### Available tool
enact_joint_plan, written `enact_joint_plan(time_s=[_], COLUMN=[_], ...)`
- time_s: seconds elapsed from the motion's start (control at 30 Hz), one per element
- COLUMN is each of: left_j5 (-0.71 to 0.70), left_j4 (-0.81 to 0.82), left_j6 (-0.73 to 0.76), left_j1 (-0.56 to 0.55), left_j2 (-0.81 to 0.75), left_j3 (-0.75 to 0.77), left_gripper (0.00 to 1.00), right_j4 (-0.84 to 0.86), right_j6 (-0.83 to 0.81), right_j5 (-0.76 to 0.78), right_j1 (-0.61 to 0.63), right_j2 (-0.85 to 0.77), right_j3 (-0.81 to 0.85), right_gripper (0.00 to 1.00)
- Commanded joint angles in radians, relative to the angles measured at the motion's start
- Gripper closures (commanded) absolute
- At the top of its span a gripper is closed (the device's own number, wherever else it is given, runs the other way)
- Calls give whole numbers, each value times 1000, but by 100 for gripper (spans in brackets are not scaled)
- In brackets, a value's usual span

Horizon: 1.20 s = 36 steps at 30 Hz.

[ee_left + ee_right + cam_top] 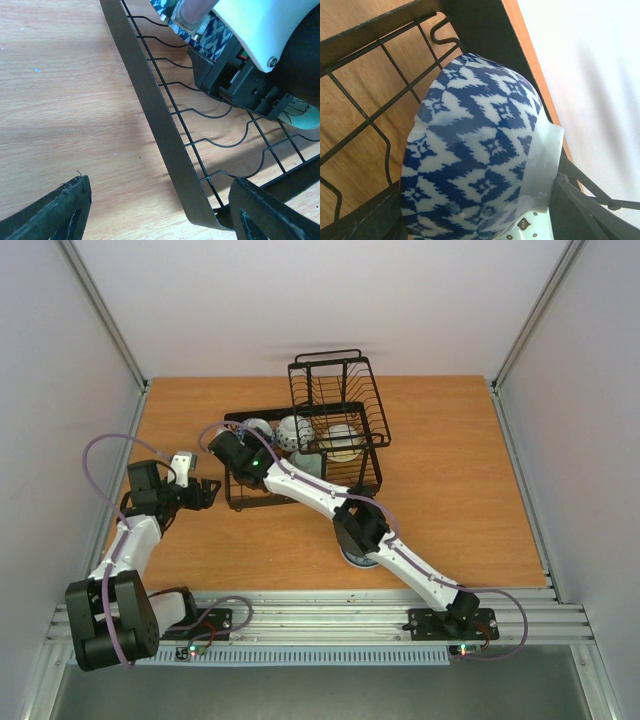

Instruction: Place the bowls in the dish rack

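I should open my right gripper now: the blue-and-white bowl is inside the end of the rack, over the wires, so the bowl would rest there.
The black wire dish rack (352, 472) stands mid-table with its raised basket (340, 390) behind. Several bowls sit in it, among them a cream one (343, 440) and a pale green one (306, 462). My right gripper (238, 448) reaches into the rack's left end. In the right wrist view the right gripper (475, 212) is shut on a blue-and-white bowl (475, 150), which stands on edge against a white bowl (535, 227) with dark diamonds. My left gripper (207, 492) is open, and the rack's front-left corner band (165, 145) lies between the left gripper's (160, 210) fingers.
Another bowl (358, 560) rests on the table under the right arm's elbow, mostly hidden. The wooden table (450, 500) is walled by white panels on three sides. The right gripper's body (240, 85) hangs over the rack wires close to my left gripper.
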Motion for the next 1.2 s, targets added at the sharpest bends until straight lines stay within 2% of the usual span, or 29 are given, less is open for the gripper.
enact_joint_plan(time_s=[0.0,0.03,0.1,0.17,0.23,0.43,0.53,0.7,0.8,1.17], left_j5=[15,15,15,15,14,12,12,11,11,15], left_j4=[50,49,50,50,50,50,50,49,50,50], left_j6=[2,2,2,3,1,2,3,5,6,7], left_j1=[7,7,7,7,6,8,7,8,8,8], left_j2=[8,10,12,16,18,21,22,20,21,24], left_j3=[35,34,37,38,38,40,40,39,40,40], left_gripper=[24,24,24,24,24,24,24,24,24,24], right_j4=[29,31,26,12,7,-16,-20,-31,-25,147], right_j6=[-59,-61,-57,-45,-35,2,13,35,68,192], right_j5=[40,38,30,11,0,-35,-52,-62,-90,-142], right_j1=[-11,-11,-12,-12,-12,-11,-12,-10,-3,75], right_j2=[37,41,46,43,38,9,-8,-34,-91,-513], right_j3=[44,44,42,42,39,8,-15,-42,-117,-625], right_gripper=[97,95,82,60,45,22,4,1,1,2])
